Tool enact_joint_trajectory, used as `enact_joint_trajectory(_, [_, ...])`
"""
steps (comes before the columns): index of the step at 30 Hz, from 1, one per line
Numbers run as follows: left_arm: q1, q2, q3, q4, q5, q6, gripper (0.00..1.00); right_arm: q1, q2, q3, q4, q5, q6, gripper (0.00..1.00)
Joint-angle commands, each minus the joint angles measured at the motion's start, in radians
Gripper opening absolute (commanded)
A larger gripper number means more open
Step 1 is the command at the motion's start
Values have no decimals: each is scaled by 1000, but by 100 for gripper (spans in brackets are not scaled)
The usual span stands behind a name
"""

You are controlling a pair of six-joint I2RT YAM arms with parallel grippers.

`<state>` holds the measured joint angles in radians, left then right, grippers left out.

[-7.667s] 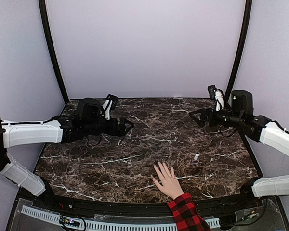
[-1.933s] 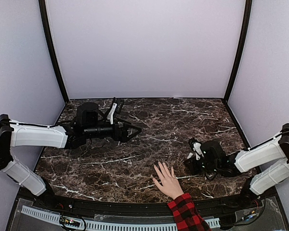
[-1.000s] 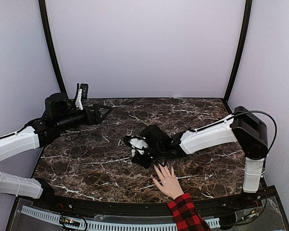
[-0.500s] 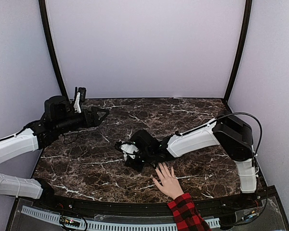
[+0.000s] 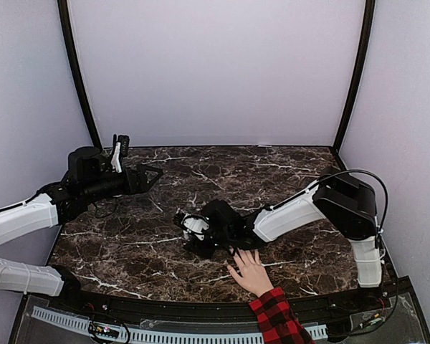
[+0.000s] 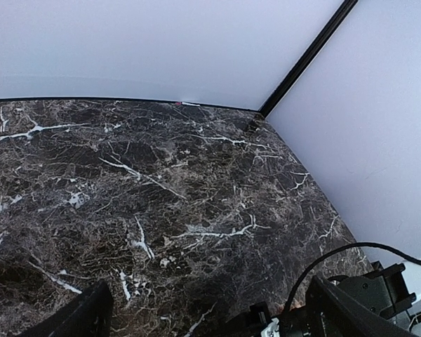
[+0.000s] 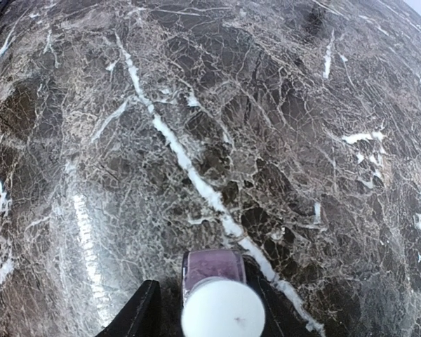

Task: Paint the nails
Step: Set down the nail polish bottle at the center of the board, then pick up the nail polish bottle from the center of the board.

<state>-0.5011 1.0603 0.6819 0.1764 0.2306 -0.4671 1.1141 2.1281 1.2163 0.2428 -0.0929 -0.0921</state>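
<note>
My right gripper closes on the purple glass (image 7: 213,267) next, since my fingertips reach past the white cap in the right wrist view.
A light-skinned hand (image 5: 249,273) with a red-and-black plaid sleeve lies flat at the table's near edge, fingers spread. Its nails (image 5: 242,253) are too small to make out singly. My right gripper (image 5: 189,234) sits low on the marble just left of the fingertips. In the right wrist view a small polish bottle (image 7: 213,269) with purple glass and a white cap stands between the fingers of the right gripper (image 7: 203,317); a gap shows at the left finger (image 7: 137,314). My left gripper (image 5: 155,173) hovers open at the back left with nothing in it.
The dark marble table (image 5: 287,172) is bounded by pale walls and black corner posts (image 5: 351,79). My right forearm (image 5: 287,213) stretches across the table just beyond the hand. The left wrist view shows the right arm's cable (image 6: 337,256) at the lower right.
My right gripper has come down and moved far left with the bottle, and its jaws have partly closed around the bottle. The left arm has moved left and risen a little. The hand has stayed put.
</note>
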Motion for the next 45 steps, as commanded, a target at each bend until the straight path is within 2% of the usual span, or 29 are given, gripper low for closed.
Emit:
enact_joint_trajectory(1, [7,-18,-11,14,19,-8,99,10,8,-60,126,11,7,44])
enact_joint_trajectory(7, [7,-16,-12,14,18,-8,99,11,24,-93,193,21,22,39])
enact_joint_trajectory(13, [7,-12,-15,19,18,-6,99,10,37,-129,260,29,28,30])
enact_joint_trajectory(23, [7,-12,-23,11,38,-2,99,10,36,-126,275,26,24,23])
enact_joint_trajectory(31, [7,-13,-30,20,103,34,97,-12,-71,-145,221,-46,25,13])
enact_joint_trajectory(41, [4,-49,9,37,248,137,99,-89,-317,-179,4,-180,1,11])
enact_joint_trajectory(45, [1,-96,-22,87,293,199,99,-106,-406,-202,-95,-185,-21,11])
